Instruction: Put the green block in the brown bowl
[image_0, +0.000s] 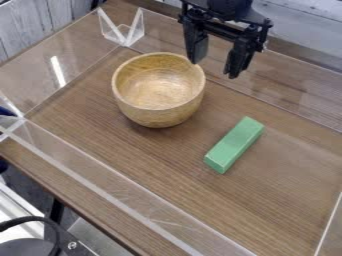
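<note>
The gripper grabs the green block by its long body (234, 144) next, to put it in the brown bowl (159, 89).
The green block (235, 144) lies flat on the wooden table, right of centre, its long side running diagonally. Left of it stands the brown bowl (159, 89), upright and with nothing inside. My gripper (217, 55) hangs pointing down behind the bowl's right rim, above and behind the block. Its two black fingers stand apart and open, with nothing between them. It touches neither the bowl nor the block.
Clear acrylic walls (80, 180) fence the wooden table (120, 150) on the front and left. A folded clear stand (123, 30) sits at the back left. Black cables and gear show at the bottom left corner.
</note>
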